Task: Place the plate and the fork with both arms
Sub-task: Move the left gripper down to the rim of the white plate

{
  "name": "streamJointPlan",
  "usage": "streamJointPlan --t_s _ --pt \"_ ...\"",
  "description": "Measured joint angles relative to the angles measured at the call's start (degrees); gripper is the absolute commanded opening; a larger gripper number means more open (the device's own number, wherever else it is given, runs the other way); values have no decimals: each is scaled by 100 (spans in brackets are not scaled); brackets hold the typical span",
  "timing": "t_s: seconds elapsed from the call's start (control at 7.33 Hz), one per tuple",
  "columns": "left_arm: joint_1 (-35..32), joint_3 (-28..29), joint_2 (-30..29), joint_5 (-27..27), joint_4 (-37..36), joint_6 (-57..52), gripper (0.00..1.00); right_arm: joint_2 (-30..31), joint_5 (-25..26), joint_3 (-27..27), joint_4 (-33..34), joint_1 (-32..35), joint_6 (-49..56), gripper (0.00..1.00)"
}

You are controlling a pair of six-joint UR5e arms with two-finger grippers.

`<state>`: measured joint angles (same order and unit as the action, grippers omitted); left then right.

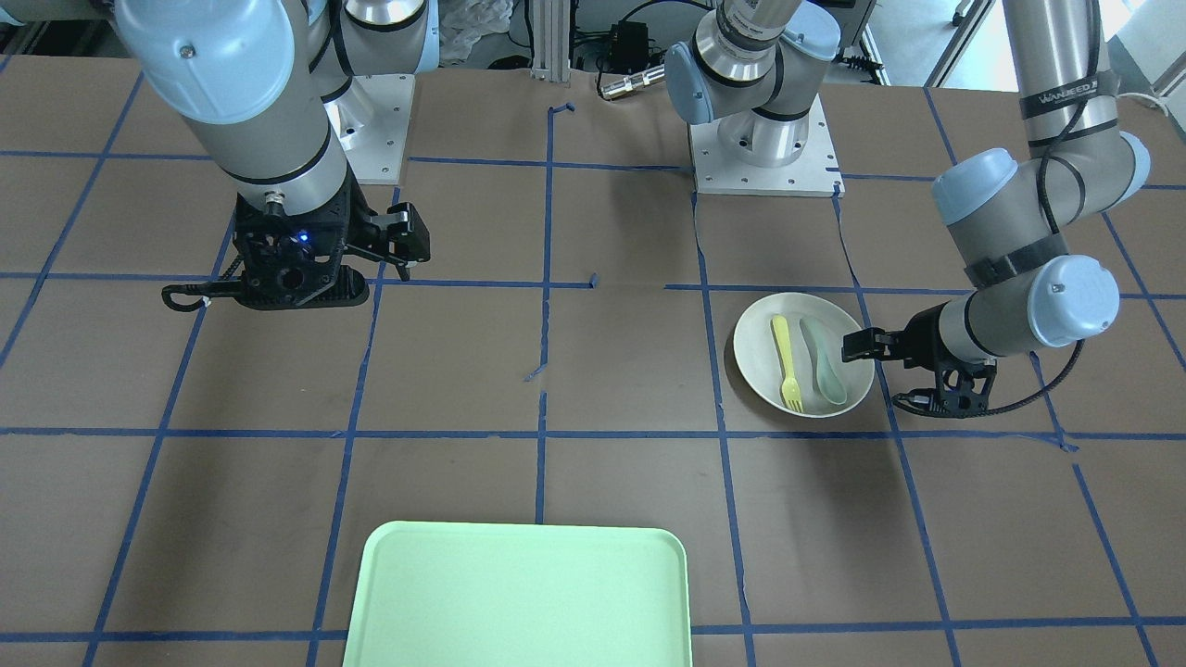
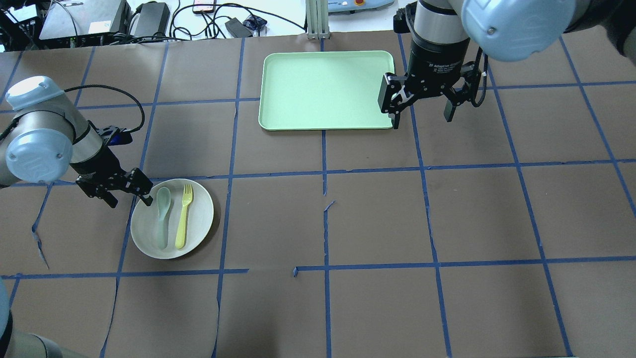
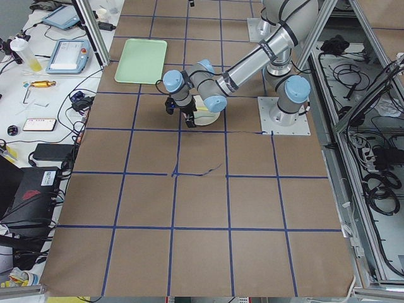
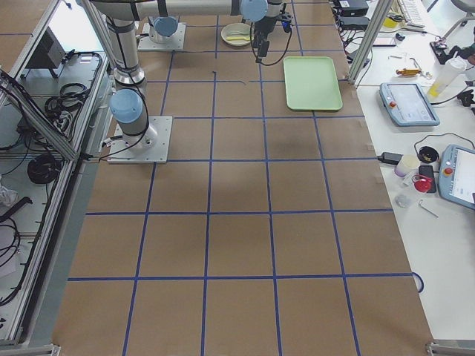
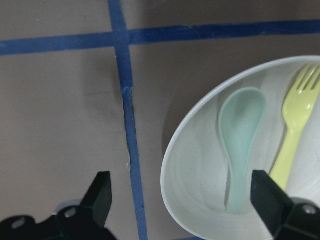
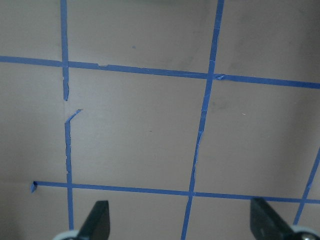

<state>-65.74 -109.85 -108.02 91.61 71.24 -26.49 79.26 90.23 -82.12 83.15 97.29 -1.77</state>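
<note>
The off-white plate is still below my fingers, which are on either side of the plate's rim (image 1: 873,376). My left gripper should come down first and then close on the plate's rim.
The off-white plate (image 2: 149,238) lies on the table at my left, with the yellow fork (image 2: 183,219) and a grey-green spoon (image 2: 162,219) side by side in it. My left gripper (image 2: 128,198) is open and low at the plate's far-left rim. In the left wrist view the plate's rim (image 5: 172,150) lies between the spread fingers, with the fork (image 5: 292,135) and spoon (image 5: 240,140) beyond. My right gripper (image 2: 422,117) is open and empty, above the table beside the tray's right edge.
The mint-green tray (image 2: 323,89) lies at the far middle of the table. Brown paper with a blue tape grid (image 6: 202,125) covers the table. Cables and devices lie beyond the far edge.
</note>
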Motion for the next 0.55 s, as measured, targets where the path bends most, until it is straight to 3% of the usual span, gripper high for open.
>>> streamJointPlan --t_s 0.41,0.55 --pt "0 -92 -162 77 13 -14 86 1 -9 -143 166 0 -82 100" --pt "0 -95 -192 118 13 -17 72 2 13 -191 245 0 -153 100"
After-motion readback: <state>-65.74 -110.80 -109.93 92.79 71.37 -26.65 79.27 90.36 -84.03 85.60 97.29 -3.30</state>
